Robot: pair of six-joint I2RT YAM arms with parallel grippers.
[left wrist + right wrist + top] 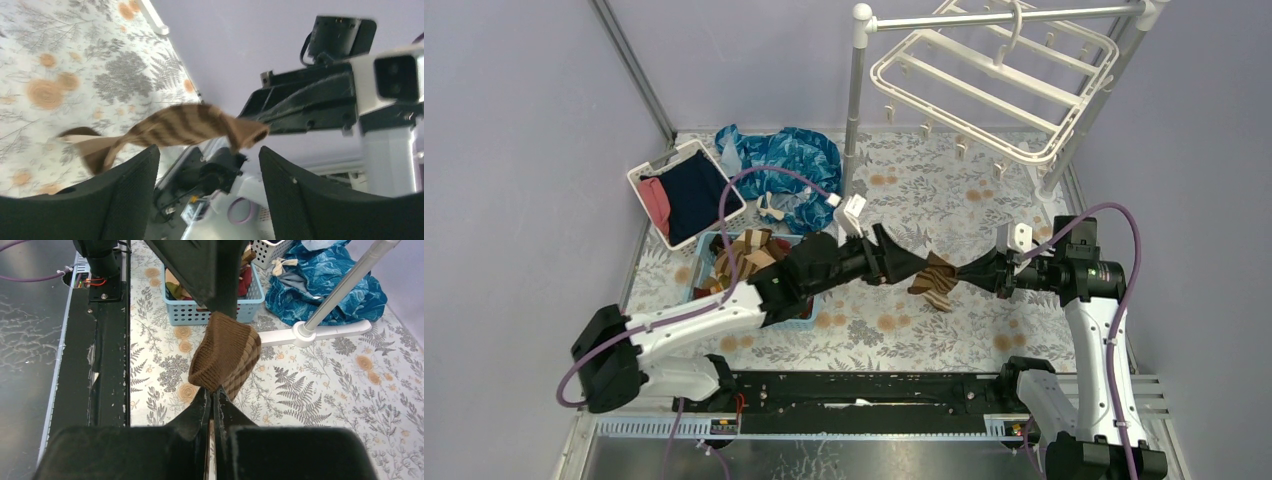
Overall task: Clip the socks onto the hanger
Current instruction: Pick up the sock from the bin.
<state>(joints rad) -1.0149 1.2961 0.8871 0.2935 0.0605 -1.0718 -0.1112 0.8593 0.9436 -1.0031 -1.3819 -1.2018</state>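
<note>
Next, my left gripper takes hold of the sock's brown cuff [937,267] [246,132] opposite my right gripper, which leaves the cuff edge free for the hanger's clip.
A brown, dark-striped sock [936,282] hangs in the air over the middle of the table. My right gripper [214,393] is shut on its brown cuff [222,352]. In the top view my right gripper [987,271] comes in from the right. My left gripper [209,149] is open, its fingers spread wide just short of the sock [182,125] and holding nothing. From above, my left gripper [911,262] sits right beside the sock's left end. More socks [749,250] lie in the blue basket. The white hanger [994,85] hangs at the back right with its clips dangling.
The blue basket [215,314] stands left of centre under my left arm. A white basket [646,172] with navy and pink clothes sits at the back left, a blue patterned cloth [789,160] beside it. The rack pole [856,110] rises behind the grippers.
</note>
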